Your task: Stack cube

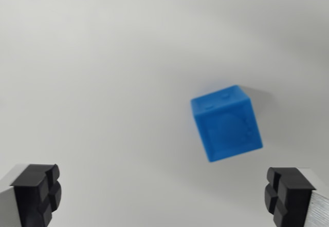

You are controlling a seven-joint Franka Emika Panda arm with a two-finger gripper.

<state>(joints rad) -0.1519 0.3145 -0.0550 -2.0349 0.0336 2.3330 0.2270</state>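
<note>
Next, my gripper grabs two opposite sides of the blue cube [226,123], to stack it.
A blue cube [226,123] rests on a plain white surface, right of centre in the wrist view, slightly turned so one corner faces me. My gripper [162,199] stands open, its two black fingertips [38,193] at the bottom corners of the picture. Nothing is between them. The cube lies above the gap, nearer the right fingertip, and apart from both. No other cube shows in this view.
The white surface [103,57] fills the whole picture, with a soft shadow behind the cube's upper right edge.
</note>
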